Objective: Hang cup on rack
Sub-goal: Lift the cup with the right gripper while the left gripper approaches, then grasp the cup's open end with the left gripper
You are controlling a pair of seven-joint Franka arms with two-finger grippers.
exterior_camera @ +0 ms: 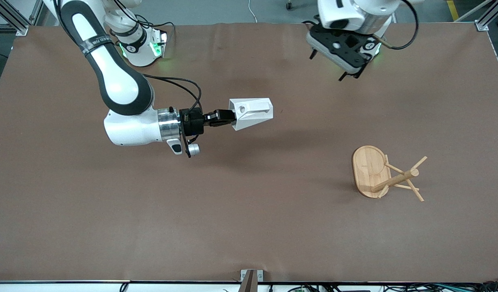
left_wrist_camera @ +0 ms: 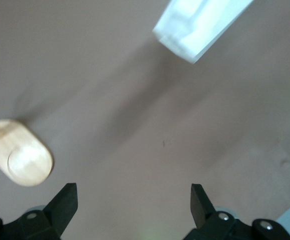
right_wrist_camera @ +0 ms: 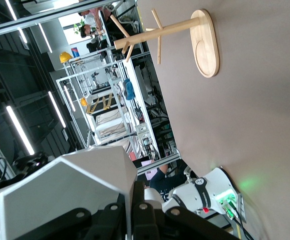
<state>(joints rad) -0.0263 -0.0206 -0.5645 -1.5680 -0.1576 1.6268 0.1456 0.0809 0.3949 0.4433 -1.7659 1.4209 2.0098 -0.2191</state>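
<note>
My left gripper should grab the cup by its faceted body (exterior_camera: 254, 111) next. The cup's handle hole then stays free for the rack (exterior_camera: 385, 174).
My right gripper (exterior_camera: 231, 119) is shut on the white faceted cup (exterior_camera: 251, 113) and holds it on its side in the air over the middle of the table, handle hole facing up. In the right wrist view the cup (right_wrist_camera: 70, 187) fills the space at the jaws, which pinch its wall. The bamboo rack (exterior_camera: 385, 174) stands toward the left arm's end of the table, nearer the front camera; it also shows in the right wrist view (right_wrist_camera: 179, 35) and its base in the left wrist view (left_wrist_camera: 19, 152). My left gripper (exterior_camera: 335, 64) is open and empty, waiting high near its base.
Brown table cover (exterior_camera: 249, 211) spans the whole surface. The cup also shows in the left wrist view (left_wrist_camera: 199, 25), apart from the rack.
</note>
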